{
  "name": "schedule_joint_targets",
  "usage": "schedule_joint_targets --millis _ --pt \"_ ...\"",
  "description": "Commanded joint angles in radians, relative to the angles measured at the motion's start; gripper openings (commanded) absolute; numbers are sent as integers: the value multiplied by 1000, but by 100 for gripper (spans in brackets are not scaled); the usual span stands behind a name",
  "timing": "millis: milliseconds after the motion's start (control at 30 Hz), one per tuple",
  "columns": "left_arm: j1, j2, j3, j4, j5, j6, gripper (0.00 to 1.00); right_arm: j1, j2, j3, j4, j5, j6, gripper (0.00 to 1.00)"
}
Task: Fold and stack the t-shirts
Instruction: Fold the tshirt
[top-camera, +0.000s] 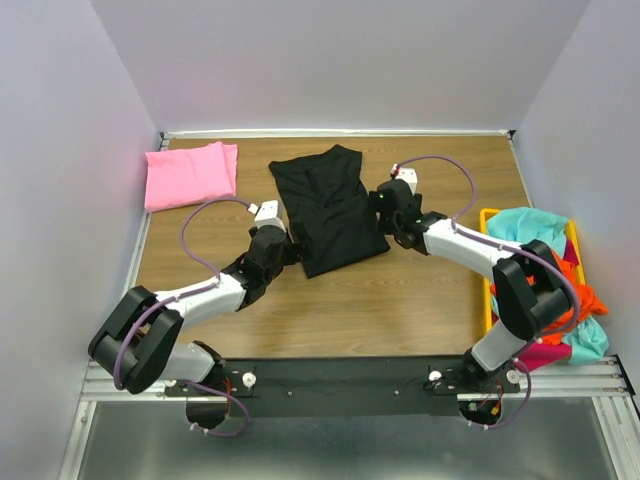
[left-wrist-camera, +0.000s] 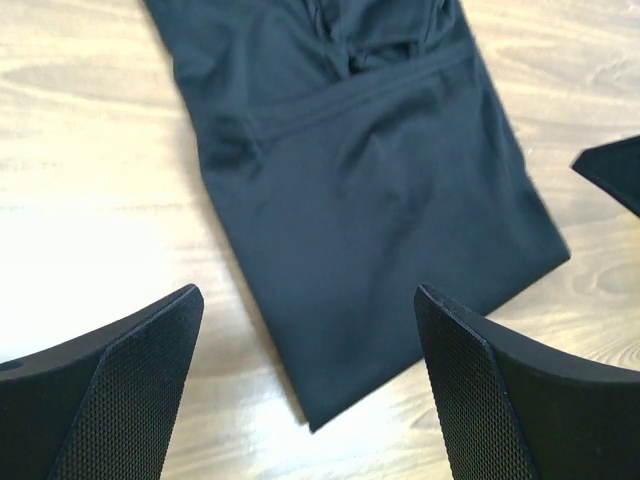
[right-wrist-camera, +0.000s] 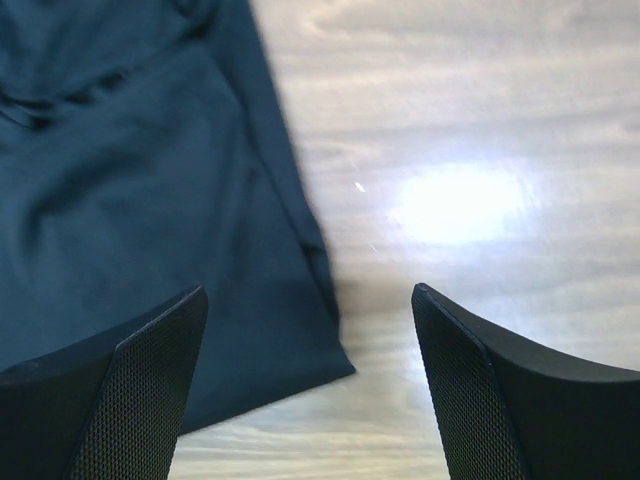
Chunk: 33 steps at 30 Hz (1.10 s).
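Note:
I need to grab the black t-shirt (top-camera: 330, 208) by its near hem corner (top-camera: 385, 249) with my right gripper next. Then I can fold the hem over toward the t-shirt's far end.
A black t-shirt (top-camera: 330, 208) lies folded lengthwise on the wooden table, its hem toward me. A folded pink t-shirt (top-camera: 190, 174) lies at the far left corner. My left gripper (top-camera: 292, 252) is open and empty at the shirt's near left corner; in the left wrist view the black shirt (left-wrist-camera: 380, 200) has that corner between my fingers (left-wrist-camera: 130, 390). My right gripper (top-camera: 381, 216) is open and empty at the shirt's right edge; the right wrist view shows the shirt's near right corner (right-wrist-camera: 150, 220) between its fingers (right-wrist-camera: 500, 400).
A yellow bin (top-camera: 486, 262) at the right table edge holds teal (top-camera: 525, 225), orange (top-camera: 585, 297) and magenta (top-camera: 540, 355) shirts in a heap. Grey walls close in the table on three sides.

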Motion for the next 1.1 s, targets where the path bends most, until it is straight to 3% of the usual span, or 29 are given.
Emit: schedule_joint_targets --millis 0,267,733,833,867,1067 --pt "-17 -16 -33 19 20 -20 94 -10 -29 -80 -5 -20 55 88" --pt "-50 19 -57 40 3 -30 94 -8 -3 -140 20 -49 88 82" --pt "-69 51 -91 63 6 -41 93 -10 42 -189 29 -99 123 58" --pt "-83 62 -93 60 -17 -43 93 -10 37 -198 31 -120 126 46" --pt "-86 68 -93 57 -18 -46 93 -10 35 -200 31 -126 126 36" --pt "-120 80 -80 18 -74 -69 88 -8 29 -220 31 -145 129 14"
